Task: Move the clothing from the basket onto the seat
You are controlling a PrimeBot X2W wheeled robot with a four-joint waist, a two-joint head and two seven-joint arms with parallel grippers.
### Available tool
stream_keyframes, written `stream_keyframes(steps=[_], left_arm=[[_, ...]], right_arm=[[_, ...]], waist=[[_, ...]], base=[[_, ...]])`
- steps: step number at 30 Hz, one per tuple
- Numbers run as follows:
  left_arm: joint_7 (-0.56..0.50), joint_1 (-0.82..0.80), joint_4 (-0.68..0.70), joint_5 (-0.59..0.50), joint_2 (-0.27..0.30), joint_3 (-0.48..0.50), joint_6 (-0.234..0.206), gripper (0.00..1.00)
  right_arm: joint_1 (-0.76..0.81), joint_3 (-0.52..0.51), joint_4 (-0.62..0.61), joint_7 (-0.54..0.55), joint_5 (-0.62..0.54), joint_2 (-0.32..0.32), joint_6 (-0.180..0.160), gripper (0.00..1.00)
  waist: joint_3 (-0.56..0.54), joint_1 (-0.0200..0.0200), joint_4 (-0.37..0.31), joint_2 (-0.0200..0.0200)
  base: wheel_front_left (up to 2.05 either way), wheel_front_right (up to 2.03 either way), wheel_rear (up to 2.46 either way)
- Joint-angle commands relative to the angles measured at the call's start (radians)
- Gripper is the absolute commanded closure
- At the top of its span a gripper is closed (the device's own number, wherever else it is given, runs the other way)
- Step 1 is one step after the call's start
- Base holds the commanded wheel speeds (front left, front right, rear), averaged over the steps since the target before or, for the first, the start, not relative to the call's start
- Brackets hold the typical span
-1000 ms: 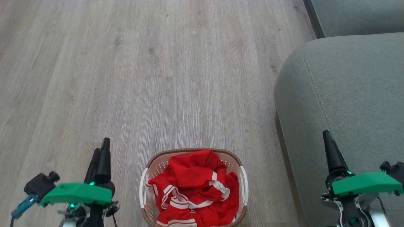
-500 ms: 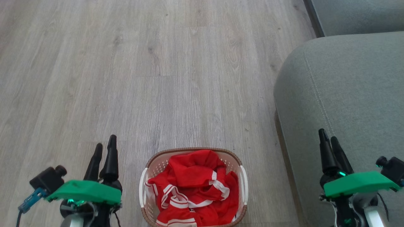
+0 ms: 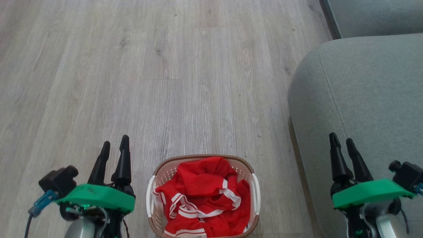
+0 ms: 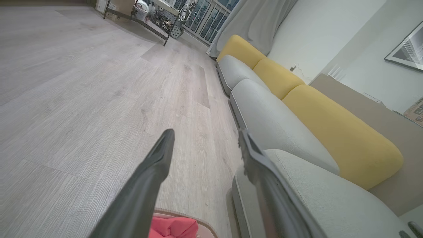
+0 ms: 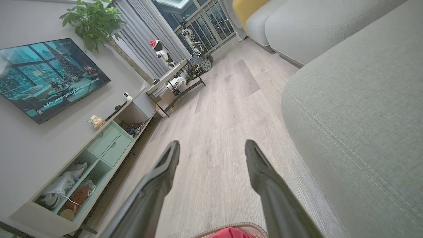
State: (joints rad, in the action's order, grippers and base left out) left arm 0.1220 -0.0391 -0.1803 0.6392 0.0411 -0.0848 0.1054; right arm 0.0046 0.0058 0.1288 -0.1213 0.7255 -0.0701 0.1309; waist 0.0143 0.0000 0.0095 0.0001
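Note:
The striped cloth [image 3: 188,216] lies slack in the basket, so my left gripper will next grab the raised red fold [image 3: 202,178] to move the clothing.
The cream basket [image 3: 253,195] with its brown rim stands on the floor at the bottom centre of the head view, heaped with red clothing [image 3: 205,195] with white stripes. The big grey seat [image 3: 363,99] lies to its right. My left gripper [image 3: 115,144] hangs open to the left of the basket, empty. Over the seat's near edge, my right gripper [image 3: 340,140] is open and holds nothing. A red fold of clothing [image 4: 173,228] and the basket rim [image 4: 206,228] peek in at the bottom of the left wrist view; the seat [image 5: 363,99] fills the right of the right wrist view.
Pale wood floor [image 3: 165,82] stretches ahead of the basket. A second grey cushion [image 3: 373,16] sits at the far right. Yellow back cushions [image 4: 330,129] line the sofa. A low green TV cabinet [image 5: 82,165] and a dark-framed table [image 5: 175,89] stand across the room.
Both grippers have turned so that their two fingers now show side by side, and both have shifted slightly inward toward the basket. The basket and clothing stay put.

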Motion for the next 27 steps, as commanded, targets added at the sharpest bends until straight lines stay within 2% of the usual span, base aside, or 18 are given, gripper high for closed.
stream_keyframes(steps=[1, 27], left_arm=[[0.017, -0.05, 0.043, -0.037, 0.012, 0.016, 0.002, 0.0], [0.093, -0.063, 0.083, -0.349, 0.011, -0.014, 0.004, 0.0]], right_arm=[[-0.03, 0.018, -0.045, -0.017, -0.036, -0.023, 0.0, 0.0], [-0.026, 0.042, -0.072, -0.094, -0.312, -0.026, 0.0, 0.0]], waist=[[-0.001, 0.0, 0.0, -0.0001], [-0.002, 0.0, 0.004, -0.0001]], base=[[0.0, 0.0, 0.0], [0.0, 0.0, 0.0]])
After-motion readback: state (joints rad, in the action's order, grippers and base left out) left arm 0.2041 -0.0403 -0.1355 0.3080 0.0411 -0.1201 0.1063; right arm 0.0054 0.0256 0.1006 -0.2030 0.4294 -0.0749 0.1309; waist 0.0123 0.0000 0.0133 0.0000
